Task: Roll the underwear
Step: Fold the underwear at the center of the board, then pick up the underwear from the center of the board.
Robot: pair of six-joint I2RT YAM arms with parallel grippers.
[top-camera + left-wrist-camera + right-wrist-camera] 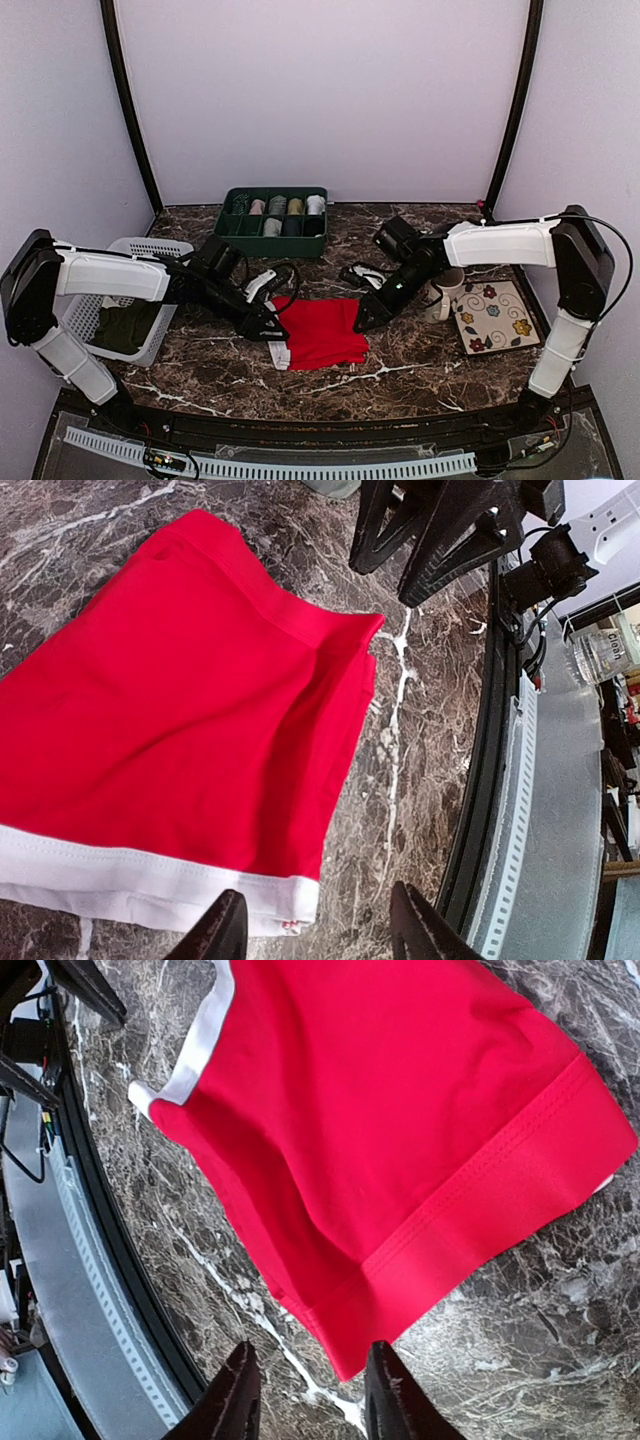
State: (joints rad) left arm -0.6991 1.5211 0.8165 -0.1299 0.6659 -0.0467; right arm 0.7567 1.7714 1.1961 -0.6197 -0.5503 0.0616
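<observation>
My right gripper is about to grab the underwear's near waistband corner (pixel 360 352) (pixel 343 1348), opposite the white leg hem corner. Then it can lift the underwear and refold it evenly for rolling.
The red underwear (pixel 322 332) lies folded flat on the marble table, its white leg hems on the left side. My left gripper (pixel 272 326) is open at the leg hem edge; in the left wrist view the gripper (pixel 318 930) hovers over the white leg hem corner (pixel 250 895). My right gripper (pixel 362 318) is open at the red waistband; in the right wrist view the gripper (pixel 308 1390) straddles the waistband corner (pixel 350 1345) of the underwear (pixel 400 1130). Neither holds the fabric.
A green divided tray (pixel 274 220) with rolled garments stands at the back. A white basket (pixel 128 300) with a dark olive garment is at the left. A mug (pixel 440 292) and a flowered mat (pixel 496 316) are at the right. The table's front edge (pixel 500 780) is close.
</observation>
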